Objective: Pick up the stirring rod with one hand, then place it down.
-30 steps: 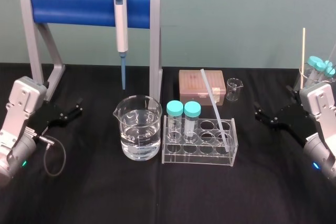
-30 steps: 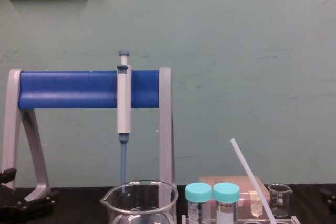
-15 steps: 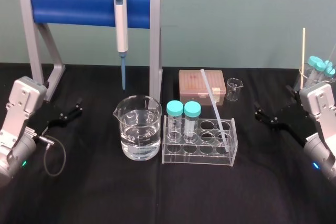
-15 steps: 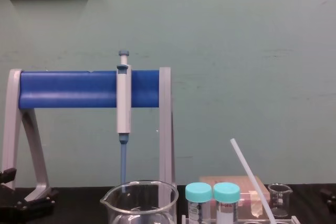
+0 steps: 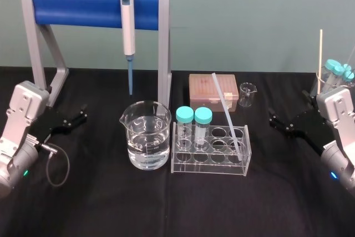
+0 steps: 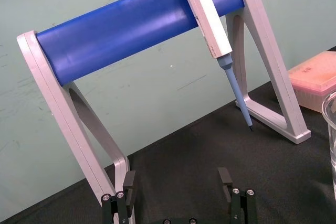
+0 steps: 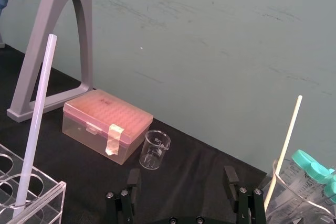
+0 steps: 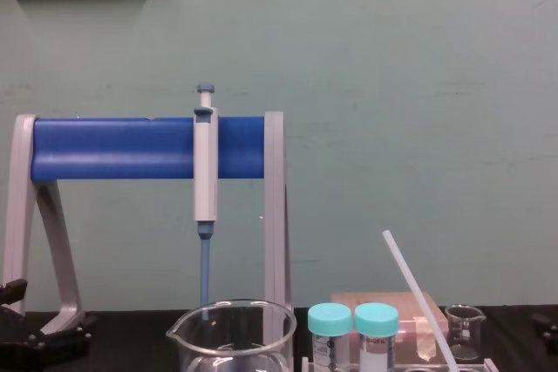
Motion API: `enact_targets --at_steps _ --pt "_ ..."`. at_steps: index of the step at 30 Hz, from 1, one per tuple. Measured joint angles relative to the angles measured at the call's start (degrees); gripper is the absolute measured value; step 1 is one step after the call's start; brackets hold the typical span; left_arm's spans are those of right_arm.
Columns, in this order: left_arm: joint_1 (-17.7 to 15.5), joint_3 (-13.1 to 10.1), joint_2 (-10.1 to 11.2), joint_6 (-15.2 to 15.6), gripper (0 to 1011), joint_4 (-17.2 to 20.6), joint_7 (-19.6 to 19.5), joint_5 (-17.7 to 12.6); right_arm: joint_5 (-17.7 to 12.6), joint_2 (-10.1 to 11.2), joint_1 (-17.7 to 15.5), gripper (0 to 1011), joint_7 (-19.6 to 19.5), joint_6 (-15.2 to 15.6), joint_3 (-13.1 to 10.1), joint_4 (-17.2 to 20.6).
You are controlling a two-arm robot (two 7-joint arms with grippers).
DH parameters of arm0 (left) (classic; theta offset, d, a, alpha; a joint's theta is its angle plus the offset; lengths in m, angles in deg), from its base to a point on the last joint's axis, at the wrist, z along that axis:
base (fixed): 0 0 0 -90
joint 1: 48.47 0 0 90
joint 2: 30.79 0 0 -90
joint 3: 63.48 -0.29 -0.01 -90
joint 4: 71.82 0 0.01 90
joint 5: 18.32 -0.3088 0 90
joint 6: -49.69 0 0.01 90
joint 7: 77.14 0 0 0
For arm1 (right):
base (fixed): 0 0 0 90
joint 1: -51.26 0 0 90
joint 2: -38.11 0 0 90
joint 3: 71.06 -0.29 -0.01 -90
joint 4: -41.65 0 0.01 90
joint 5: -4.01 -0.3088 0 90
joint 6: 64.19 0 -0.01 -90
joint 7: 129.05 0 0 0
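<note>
I will next pick up the stirring rod with my right gripper, grabbing the rod by its upper part [image 8: 400, 254] [image 7: 46, 62], because the rack surrounds its lower end.
The stirring rod [image 5: 226, 111] is a thin white translucent stick leaning in the clear tube rack [image 5: 211, 162] at the table's centre, its top tilted toward the left; it also rises above the rack in the chest view [image 8: 417, 295] and the right wrist view [image 7: 35, 114]. My right gripper [image 5: 273, 118] rests low at the right of the rack, well apart from the rod, open and empty [image 7: 181, 177]. My left gripper [image 5: 82, 113] sits at the far left near the stand's foot, open and empty [image 6: 177, 181].
A water-filled beaker [image 5: 146, 135] stands left of the rack, which holds two teal-capped vials [image 5: 193, 117]. Behind are a pink tip box [image 5: 212, 91], a tiny beaker [image 5: 248, 94] and a blue-barred stand [image 5: 94, 7] with a hanging pipette [image 5: 128, 25]. A beaker with capped tubes and a thin stick [image 5: 334, 76] is at far right.
</note>
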State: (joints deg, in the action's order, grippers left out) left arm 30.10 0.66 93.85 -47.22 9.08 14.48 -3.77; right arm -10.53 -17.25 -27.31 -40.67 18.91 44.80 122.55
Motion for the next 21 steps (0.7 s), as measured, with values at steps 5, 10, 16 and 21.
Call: enact_targets --at_steps 5,10,16,21 --pt "0.00 0.00 0.00 0.00 1000 0.00 0.00 0.00 0.00 0.00 0.00 1003 0.00 0.00 0.00 0.00" --pt "0.00 0.00 0.00 0.00 1001 0.00 0.00 0.00 -2.04 -0.49 -0.40 1003 1.71 -0.01 -1.48 0.02" --pt "0.00 0.00 0.00 0.00 1000 0.00 0.00 0.00 -8.77 -0.62 -0.53 1003 7.54 2.65 -4.80 0.82" --pt "0.00 0.00 0.00 0.00 1000 0.00 0.00 0.00 -13.13 -0.36 -0.32 1003 11.89 5.78 -6.62 2.17"
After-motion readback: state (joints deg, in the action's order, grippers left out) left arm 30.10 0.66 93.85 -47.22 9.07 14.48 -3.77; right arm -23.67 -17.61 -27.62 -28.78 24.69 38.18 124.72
